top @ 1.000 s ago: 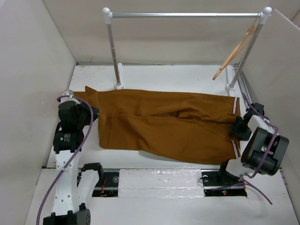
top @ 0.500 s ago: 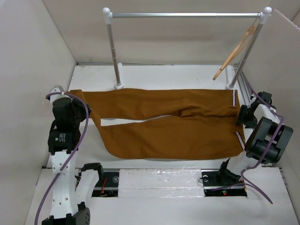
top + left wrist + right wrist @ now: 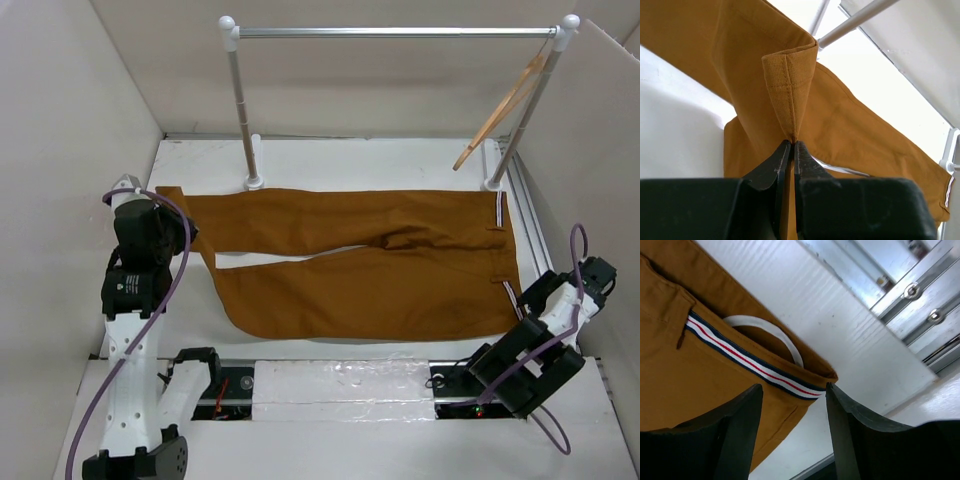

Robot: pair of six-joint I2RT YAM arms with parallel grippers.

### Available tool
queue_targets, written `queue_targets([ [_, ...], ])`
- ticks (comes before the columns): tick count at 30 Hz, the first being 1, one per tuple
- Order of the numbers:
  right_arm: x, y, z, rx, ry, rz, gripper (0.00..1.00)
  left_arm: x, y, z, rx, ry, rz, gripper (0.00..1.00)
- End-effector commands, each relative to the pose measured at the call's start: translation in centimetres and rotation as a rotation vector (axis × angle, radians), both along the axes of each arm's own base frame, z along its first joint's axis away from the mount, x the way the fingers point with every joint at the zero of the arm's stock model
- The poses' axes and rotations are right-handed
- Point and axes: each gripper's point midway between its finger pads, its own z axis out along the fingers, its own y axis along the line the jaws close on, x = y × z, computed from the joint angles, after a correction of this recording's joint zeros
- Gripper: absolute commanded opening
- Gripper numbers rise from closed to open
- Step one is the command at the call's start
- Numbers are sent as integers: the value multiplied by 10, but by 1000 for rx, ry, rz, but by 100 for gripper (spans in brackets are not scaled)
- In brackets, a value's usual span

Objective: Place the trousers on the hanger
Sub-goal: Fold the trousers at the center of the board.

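The trousers [image 3: 370, 270] need to be folded lengthwise for the hanger, so my right gripper should next pick them up by the near striped waistband corner [image 3: 516, 309].
The rust-brown trousers [image 3: 370, 270] lie flat across the table, legs pointing left and the striped waistband [image 3: 500, 215] at the right. My left gripper [image 3: 168, 218] is shut on the hem of the near leg, and the left wrist view shows the folded hem [image 3: 790, 90] pinched at its tips [image 3: 792, 142]. My right gripper [image 3: 540, 296] is open just off the near waistband corner. In the right wrist view its jaws [image 3: 794, 387] frame the striped trim [image 3: 755, 362] without touching it. The wooden hanger [image 3: 500, 105] hangs tilted from the rail's right end.
A silver rail [image 3: 400, 32] on two white-footed posts [image 3: 245, 110] spans the back of the table. White walls close in on both sides. An aluminium track [image 3: 530, 215] runs along the right edge, beside the waistband.
The trousers have been drawn out flat, with the legs now apart. My right gripper has pulled back from the waistband to the near right. My left gripper has shifted left with the hem.
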Motion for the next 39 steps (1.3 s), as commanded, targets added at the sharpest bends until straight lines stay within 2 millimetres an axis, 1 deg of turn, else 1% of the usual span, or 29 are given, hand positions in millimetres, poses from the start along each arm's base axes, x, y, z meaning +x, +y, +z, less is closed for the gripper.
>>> queue_targets([
  [1,4,5,1,68,-46,-55,59,2,-6,26,-5,-77,-22,0],
  [2,-3,2,0,73,-38,-85,59,1,-6,24,-5,-76,-22,0],
  [3,-4,2,-3,87,-32,-96,58,1,-6,23,-5,-76,-24,0],
  [4,-4,6,-7,106,-33,-97,58,0,-7,17,-6,-67,-25,0],
  [6,-6,7,-13,125,-37,-127,58,0,-6,13,-7,-64,-22,0],
  [7,-12,8,-19,131,-15,-150,58,0,-5,8,-1,-56,-19,0],
  [9,-19,10,-25,136,11,-179,57,0,0,7,23,-53,9,0],
  [10,-19,10,-25,136,11,-179,57,0,0,8,23,-56,10,0],
  [11,-20,11,-24,146,19,-198,54,0,4,8,35,-49,27,0],
  [12,-20,11,-24,145,20,-200,51,0,6,10,39,-49,36,0],
  [13,-21,10,-25,149,32,-210,50,1,7,14,42,-56,45,0],
  [15,-22,9,-25,147,34,-218,49,2,7,14,43,-58,44,0],
  [17,-22,8,-26,149,37,-232,46,2,9,11,46,-53,51,0],
  [18,-19,10,-24,138,41,-234,44,3,11,10,52,-50,64,0],
  [21,-15,10,-24,130,49,-236,42,3,13,10,57,-52,73,0],
  [23,-15,13,-31,141,80,-227,42,4,15,7,60,-51,84,0],
  [24,-10,18,-34,146,92,-209,41,4,17,7,63,-51,94,0],
  [26,-5,21,-37,140,120,-193,37,6,18,3,66,-48,100,0],
  [28,3,31,-40,146,135,-177,26,6,20,0,69,-45,110,0],
  [29,4,34,-41,152,139,-172,24,7,20,-3,71,-40,112,0],
  [31,8,41,-42,160,143,-157,10,7,23,-8,78,-34,123,0],
  [33,7,37,-38,128,152,-160,0,9,23,-17,78,-25,126,0],
  [34,8,35,-34,116,148,-150,0,10,24,-20,78,-22,129,0],
  [35,10,31,-26,89,132,-145,0,11,24,-24,78,-19,129,0],
  [36,17,26,-12,55,114,-103,0,11,25,-25,83,-19,138,0],
  [38,24,16,10,-11,98,-65,0,12,28,-26,93,-24,150,0],
  [39,21,13,22,-43,111,-22,0,12,33,-24,106,-26,175,0],
])
